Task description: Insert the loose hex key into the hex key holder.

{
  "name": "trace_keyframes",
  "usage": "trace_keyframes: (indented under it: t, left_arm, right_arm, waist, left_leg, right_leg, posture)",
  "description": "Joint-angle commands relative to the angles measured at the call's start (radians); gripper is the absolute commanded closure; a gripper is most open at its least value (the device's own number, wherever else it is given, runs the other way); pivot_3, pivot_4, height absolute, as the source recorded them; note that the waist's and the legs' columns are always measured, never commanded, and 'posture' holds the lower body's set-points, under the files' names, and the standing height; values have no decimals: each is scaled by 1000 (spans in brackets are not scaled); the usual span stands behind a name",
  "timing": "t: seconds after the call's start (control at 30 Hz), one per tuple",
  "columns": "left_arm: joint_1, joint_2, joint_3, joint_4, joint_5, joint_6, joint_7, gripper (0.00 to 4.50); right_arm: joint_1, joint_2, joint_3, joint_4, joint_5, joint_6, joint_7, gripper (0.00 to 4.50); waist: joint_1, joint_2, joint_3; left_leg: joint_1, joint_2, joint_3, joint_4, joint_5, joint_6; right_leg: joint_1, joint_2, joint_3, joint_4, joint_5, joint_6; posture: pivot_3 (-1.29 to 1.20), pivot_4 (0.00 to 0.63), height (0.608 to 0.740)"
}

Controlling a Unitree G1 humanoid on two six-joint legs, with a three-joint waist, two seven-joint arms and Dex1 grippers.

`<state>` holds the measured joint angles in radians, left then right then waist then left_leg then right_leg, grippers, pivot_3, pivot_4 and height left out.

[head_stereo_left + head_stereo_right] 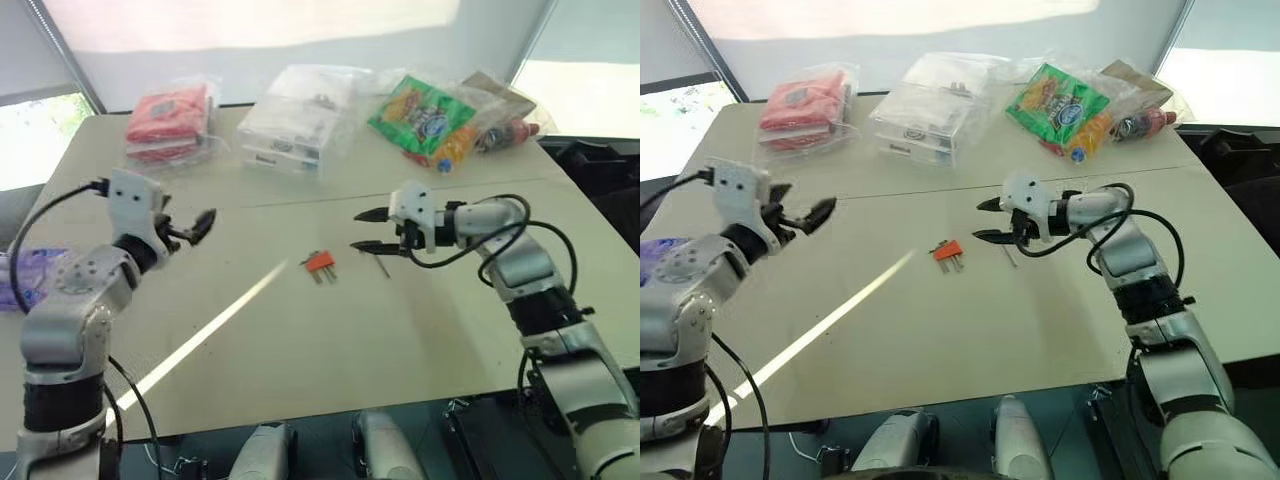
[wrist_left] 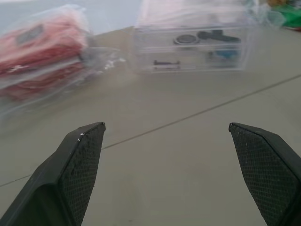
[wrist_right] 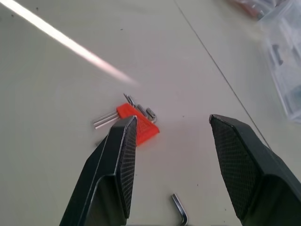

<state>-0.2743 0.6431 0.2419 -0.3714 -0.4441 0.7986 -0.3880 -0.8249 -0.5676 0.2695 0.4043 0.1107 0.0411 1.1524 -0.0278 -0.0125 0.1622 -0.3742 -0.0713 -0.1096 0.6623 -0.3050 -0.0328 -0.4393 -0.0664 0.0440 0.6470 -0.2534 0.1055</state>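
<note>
Thin keys stick out of the hex key holder, so my left gripper will next grab it by the flat sides of its orange block (image 1: 319, 261).
The hex key holder (image 1: 319, 262) is a small orange block with short silver keys sticking out, lying flat near the middle of the table. The loose hex key (image 1: 381, 264), a thin dark L-shaped rod, lies on the table just right of it. My right gripper (image 1: 360, 231) hovers open just above and beside the loose hex key, pointing left toward the holder. In the right wrist view the holder (image 3: 146, 127) sits past the fingers, the loose key (image 3: 179, 211) below them, and nothing between them. My left gripper (image 1: 190, 228) is raised at the left, wide open and empty.
Along the far edge lie red packets in clear wrap (image 1: 168, 122), a clear plastic drawer box (image 1: 295, 125), a green snack bag (image 1: 425, 118) and a bottle (image 1: 505, 130). A purple packet (image 1: 25, 275) lies at the left edge. A bright strip of sunlight (image 1: 215, 325) crosses the tabletop.
</note>
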Motion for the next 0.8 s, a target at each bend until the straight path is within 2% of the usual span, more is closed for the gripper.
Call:
trace_keyframes:
  t: [0.03, 0.2, 0.37, 0.53, 0.8]
  left_arm:
    - [41, 46, -8, -47, -32, 0, -98, 99]
    - [121, 85, 20, -83, -80, 7, -182, 99]
    - [173, 92, 51, -118, -87, 10, -175, 99]
    - [192, 84, 66, -141, -93, 17, -163, 99]
    - [211, 82, 76, -155, -97, 13, -144, 99]
  right_arm:
    - [-93, 42, 63, 214, -132, -204, -22, 1963]
    - [-170, 109, 116, 437, -247, -413, -71, 1963]
    - [-233, 154, 137, 587, -316, -535, -110, 1963]
    - [-263, 190, 128, 660, -326, -572, -89, 1963]
    - [-257, 218, 115, 658, -314, -564, 0, 1963]
  waist:
    - [-3, 0, 0]
    - [-6, 1, 0]
    - [-13, 1, 1]
    - [-15, 1, 1]
    - [-16, 1, 1]
  left_leg:
    - [0, 0, 0, 0, 0, 0]
    - [-1, 0, 0, 0, 0, 0]
    - [-1, 0, 0, 0, 0, 0]
    - [-1, 0, -1, 0, 0, 0]
    - [-1, 0, -1, 0, 0, 0]
  right_leg:
    - [-1, 0, 0, 0, 0, 0]
    - [-1, 0, 0, 0, 0, 0]
    - [-1, 0, 0, 0, 0, 0]
    - [-1, 0, 0, 0, 0, 0]
    - [-1, 1, 0, 0, 0, 0]
  posture:
    - [0, 150, 740]
    - [0, 150, 740]
    - [0, 150, 740]
    - [0, 150, 740]
    - [0, 150, 740]
